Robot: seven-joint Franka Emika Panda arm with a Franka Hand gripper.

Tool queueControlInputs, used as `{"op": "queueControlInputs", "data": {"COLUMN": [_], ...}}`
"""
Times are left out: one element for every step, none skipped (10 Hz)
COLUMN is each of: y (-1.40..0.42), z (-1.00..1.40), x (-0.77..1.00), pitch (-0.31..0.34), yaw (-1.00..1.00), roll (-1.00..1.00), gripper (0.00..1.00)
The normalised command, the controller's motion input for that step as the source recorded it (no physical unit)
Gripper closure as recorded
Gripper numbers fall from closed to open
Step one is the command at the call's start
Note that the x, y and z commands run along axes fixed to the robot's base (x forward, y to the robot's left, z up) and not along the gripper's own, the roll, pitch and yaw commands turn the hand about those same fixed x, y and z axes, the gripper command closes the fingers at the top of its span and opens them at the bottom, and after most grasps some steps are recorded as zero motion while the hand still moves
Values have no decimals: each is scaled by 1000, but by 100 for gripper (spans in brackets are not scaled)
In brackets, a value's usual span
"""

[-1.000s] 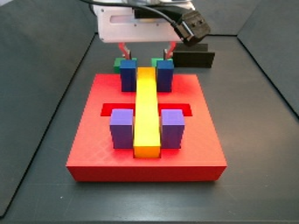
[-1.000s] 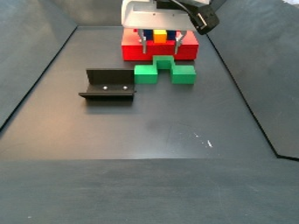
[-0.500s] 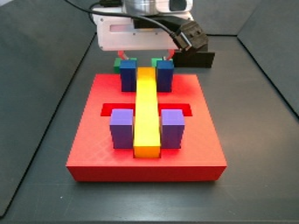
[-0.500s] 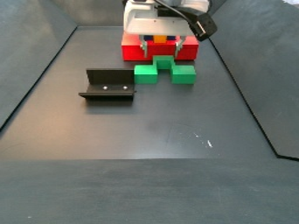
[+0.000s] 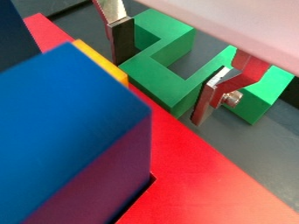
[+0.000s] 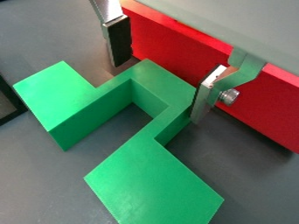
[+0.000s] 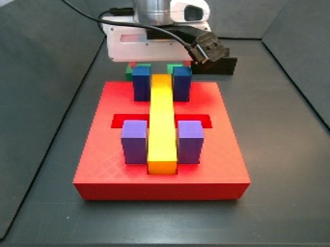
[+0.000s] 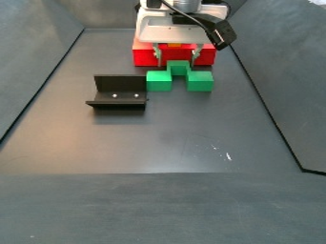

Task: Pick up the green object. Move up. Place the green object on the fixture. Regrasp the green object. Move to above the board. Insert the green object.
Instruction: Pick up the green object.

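The green object has to go up onto the fixture, so the robot's gripper should next grab it by its middle block.
The green object lies on the dark floor right beside the red board. In both wrist views its centre part sits between my two fingers, with the side parts, level with it, reaching out to either side. My gripper is open and low over the green object, its fingers straddling the centre with small gaps. The fixture stands apart from the green object on the floor. Behind the board the gripper hides most of the green object.
The board carries a long yellow bar, two blue blocks at its far end and two purple blocks near its front. A blue block fills much of a wrist view. Dark walls ring the floor.
The gripper has come straight down onto the green object, so its fingers now flank the centre part. The green object, board and fixture have not moved.
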Motion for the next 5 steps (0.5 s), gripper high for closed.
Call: {"op": "queueControlInputs", "data": {"y": [0, 0, 0, 0, 0], "z": [-140, -131, -66, -74, -129], "x": [0, 0, 0, 0, 0], "pitch": [-51, -44, 0, -4, -6], "yaw": [0, 0, 0, 0, 0], "roll": [0, 0, 0, 0, 7], "gripper": [0, 0, 0, 0, 0]}}
